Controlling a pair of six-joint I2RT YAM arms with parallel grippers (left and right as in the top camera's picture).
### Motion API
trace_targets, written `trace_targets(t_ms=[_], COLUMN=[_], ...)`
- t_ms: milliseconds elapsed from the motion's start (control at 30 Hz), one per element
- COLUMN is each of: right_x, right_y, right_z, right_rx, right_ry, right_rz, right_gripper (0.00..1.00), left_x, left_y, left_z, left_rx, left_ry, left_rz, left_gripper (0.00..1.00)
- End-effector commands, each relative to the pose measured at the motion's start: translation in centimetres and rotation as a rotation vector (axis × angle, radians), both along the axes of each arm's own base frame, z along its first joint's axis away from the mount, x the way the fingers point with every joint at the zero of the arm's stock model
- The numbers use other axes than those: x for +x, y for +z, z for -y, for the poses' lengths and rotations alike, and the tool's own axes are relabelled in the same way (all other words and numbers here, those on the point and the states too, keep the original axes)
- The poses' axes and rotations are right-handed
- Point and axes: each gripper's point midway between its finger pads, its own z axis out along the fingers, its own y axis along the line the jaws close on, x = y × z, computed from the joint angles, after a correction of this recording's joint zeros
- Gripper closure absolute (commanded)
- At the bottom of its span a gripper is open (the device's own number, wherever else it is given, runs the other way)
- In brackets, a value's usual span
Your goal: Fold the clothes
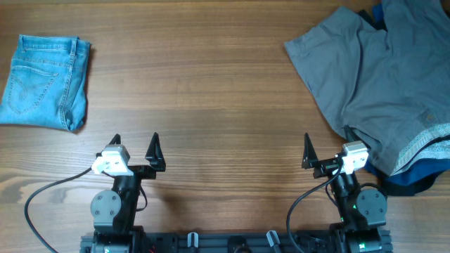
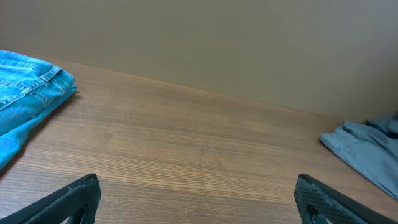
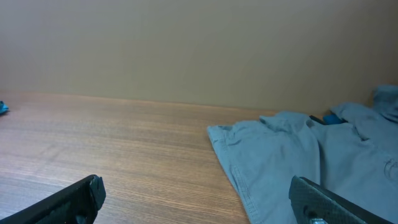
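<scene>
I need to drag the grey shorts-like garment away for folding, so my right gripper should grip it next by its near edge, beside the empty wood.
The grey shorts-like garment lies spread and rumpled at the table's right, with a paler band along its hem near the front right. It also shows in the right wrist view and as an edge in the left wrist view. My left gripper is open and empty near the front edge, left of centre. My right gripper is open and empty near the front edge, its right finger close to the garment's near edge.
Folded blue jeans lie at the far left, also in the left wrist view. A dark blue cloth pokes out under the grey garment at front right and at the back right. Bare wood lies between the two piles.
</scene>
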Motion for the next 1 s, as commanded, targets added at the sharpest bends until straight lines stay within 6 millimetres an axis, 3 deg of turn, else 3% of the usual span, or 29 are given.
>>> trace_targets(t_ms=[0, 233, 333, 400, 533, 633, 800, 867, 900, 967], right_x=[-0.1, -0.1, -0.1, -0.2, -0.2, 0.4, 2.4, 3.1, 3.6, 4.5], right_y=[0.2, 0.4, 0.2, 0.4, 1.5, 2.8, 4.6, 4.2, 3.3, 2.1], right_z=[-0.1, -0.1, -0.2, -0.1, 0.5, 0.7, 1.1, 1.4, 2.7, 2.8], right_rx=[-0.012, 0.02, 0.051, 0.054, 0.044, 0.027, -0.06, -0.11, -0.152, -0.168], right_ry=[0.003, 0.004, 0.01, 0.002, -0.032, -0.054, -0.088, -0.102, -0.163, -0.169], right_rz=[0.012, 0.016, -0.003, -0.019, -0.102, -0.204, -0.481, -0.647, -0.811, -0.934], right_gripper=[0.0, 0.0, 0.0, 0.0, 0.0, 0.0, 0.0, 0.0, 0.01, 0.0], left_x=[0.0, 0.0, 0.0, 0.0, -0.1, 0.0, 1.8, 2.6, 2.9, 3.1], left_y=[-0.2, -0.2, 0.0, 0.0, 1.8, 3.1, 5.4, 5.4, 4.9, 4.2], left_z=[-0.1, -0.1, -0.1, -0.1, 0.0, 0.0, 0.0, 0.1, 0.1, 0.3], left_rx=[0.02, 0.019, -0.13, -0.138, -0.139, -0.13, -0.119, -0.115, -0.11, -0.112], left_ry=[0.006, 0.006, 0.015, 0.016, 0.012, 0.018, 0.029, 0.035, 0.041, 0.033], left_rz=[0.002, 0.003, 0.0, -0.001, 0.012, -0.069, -0.255, -0.365, -0.453, -0.513], left_gripper=[0.0, 0.0, 0.0, 0.0, 0.0, 0.0, 0.0, 0.0, 0.0, 0.0])
